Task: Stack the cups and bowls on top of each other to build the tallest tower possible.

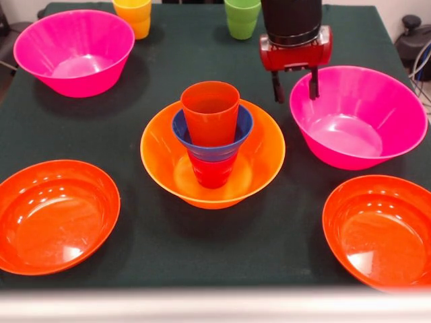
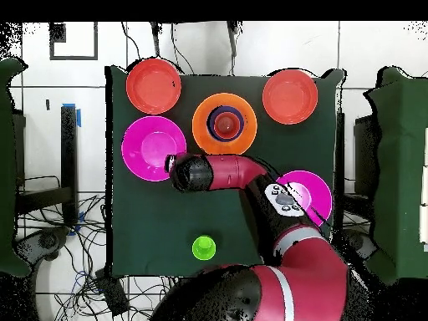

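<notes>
The large pink bowl needs to be stacked onto the orange cup that tops the tower (image 1: 210,111), so my gripper will grab the bowl's rim next.
The tower stands mid-table: a large orange bowl (image 1: 264,145) holds an upright red cup (image 1: 212,173), a small blue bowl (image 1: 237,136) rests on it, and an orange cup (image 1: 210,111) stands in that. In the overhead view it shows as the orange bowl (image 2: 203,125). My gripper (image 1: 294,86) is open and empty. It hangs just right of the tower, at the far-left rim of a large pink bowl (image 1: 363,124). The yellow cup (image 1: 133,15) and the green cup (image 1: 242,17) stand at the far edge. A second pink bowl (image 1: 74,50) is far left.
Two shallow red-orange bowls sit at the near corners, left (image 1: 54,215) and right (image 1: 380,229). In the overhead view my arm (image 2: 230,174) crosses the table and covers part of one pink bowl (image 2: 313,188). The green cup (image 2: 204,247) stands alone near the base.
</notes>
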Tool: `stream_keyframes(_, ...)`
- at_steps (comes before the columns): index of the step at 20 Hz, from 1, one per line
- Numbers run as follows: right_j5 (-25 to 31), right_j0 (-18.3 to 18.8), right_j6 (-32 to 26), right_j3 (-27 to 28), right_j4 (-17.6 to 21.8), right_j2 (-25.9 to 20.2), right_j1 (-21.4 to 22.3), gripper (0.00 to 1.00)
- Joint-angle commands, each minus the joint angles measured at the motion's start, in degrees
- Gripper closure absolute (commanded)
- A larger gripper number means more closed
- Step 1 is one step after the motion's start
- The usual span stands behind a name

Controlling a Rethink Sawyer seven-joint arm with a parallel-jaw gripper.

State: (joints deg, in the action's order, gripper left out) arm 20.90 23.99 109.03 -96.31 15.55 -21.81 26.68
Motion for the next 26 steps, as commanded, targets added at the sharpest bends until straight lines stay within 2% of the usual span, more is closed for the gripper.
stream_keyframes(1,-4.2,-1.5,-1.4,4.6,5.6,-0.8,-4.0,0.00)
stream_keyframes(7,-4.7,-1.8,-1.2,6.7,6.6,-0.5,-6.1,0.00)
stream_keyframes(10,-3.9,-1.6,-1.7,6.2,7.0,-0.9,-5.7,0.00)
stream_keyframes(11,-3.3,-1.7,-1.6,6.1,7.1,-0.8,-5.7,1.00)
stream_keyframes(17,-3.0,-1.9,-1.2,5.5,7.3,-0.5,-5.7,1.00)
stream_keyframes(26,-2.1,-1.9,-2.1,7.6,7.2,-0.7,-5.7,1.00)
